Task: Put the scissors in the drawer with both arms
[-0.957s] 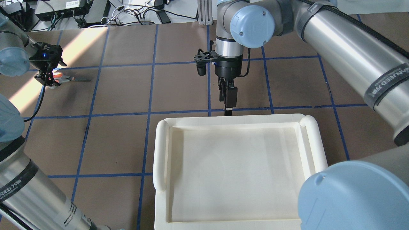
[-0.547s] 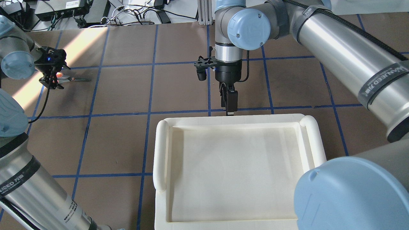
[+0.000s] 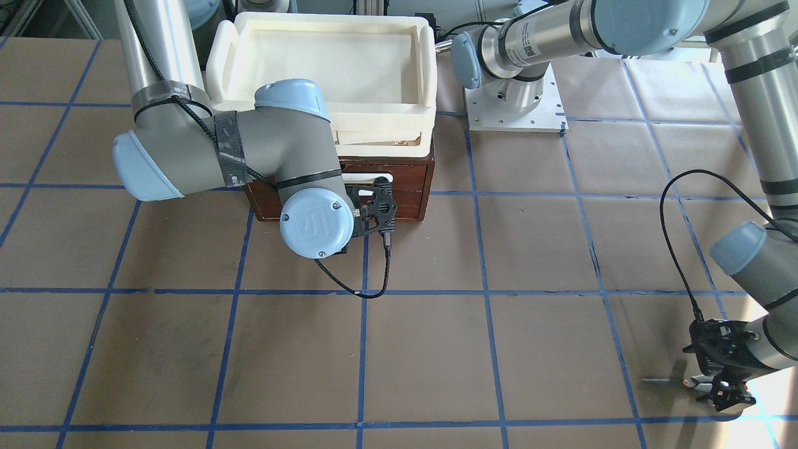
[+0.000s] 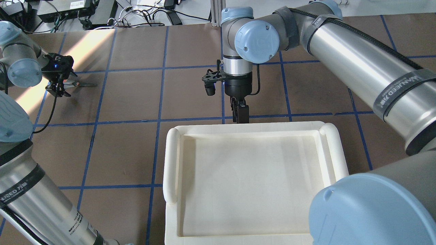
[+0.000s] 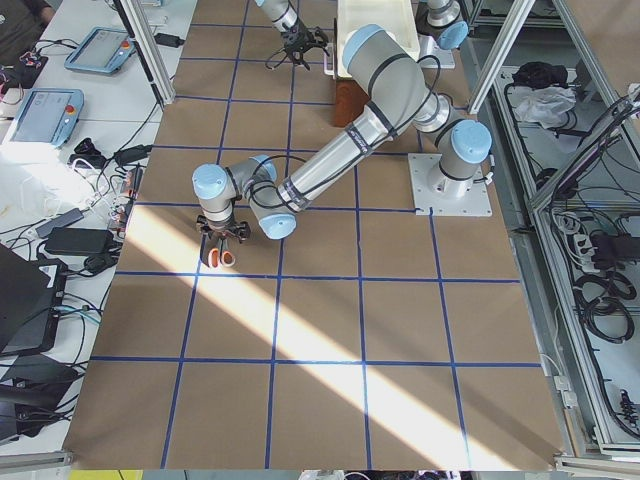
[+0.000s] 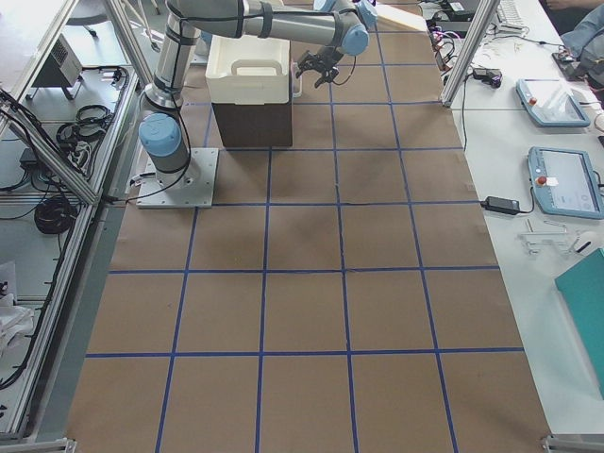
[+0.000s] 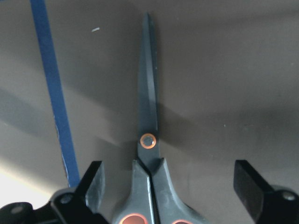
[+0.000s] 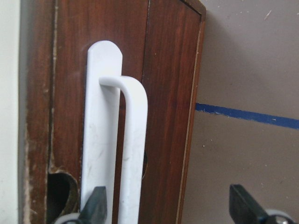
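My left gripper grabs the scissors by the grey handle necks just behind the pivot next; their pointed blades lie bare on the tabletop.
The scissors (image 4: 77,84) lie flat on the brown table at the far left, blades pointing right; they also show in the front-facing view (image 3: 667,380). My left gripper (image 4: 58,86) is open and low over their orange-lined handles. In the left wrist view the scissors (image 7: 148,116) lie between the two fingers (image 7: 93,182), not touched. The drawer (image 3: 402,181) is dark reddish-brown and closed. My right gripper (image 4: 240,115) is open right at the drawer front. In the right wrist view the white bar handle (image 8: 133,140) sits between the fingertips (image 8: 96,200), close to the left one.
A cream-white plastic tray (image 4: 170,163) sits on top of the drawer cabinet. The left arm's white base plate (image 3: 514,106) is bolted beside the cabinet. A black cable (image 3: 670,249) loops from the left wrist. Benches with tablets (image 6: 552,184) border the table.
My left gripper has come down over the scissors' handles. My right wrist has moved left and nearer the drawer front. The scissors and drawer have not moved.
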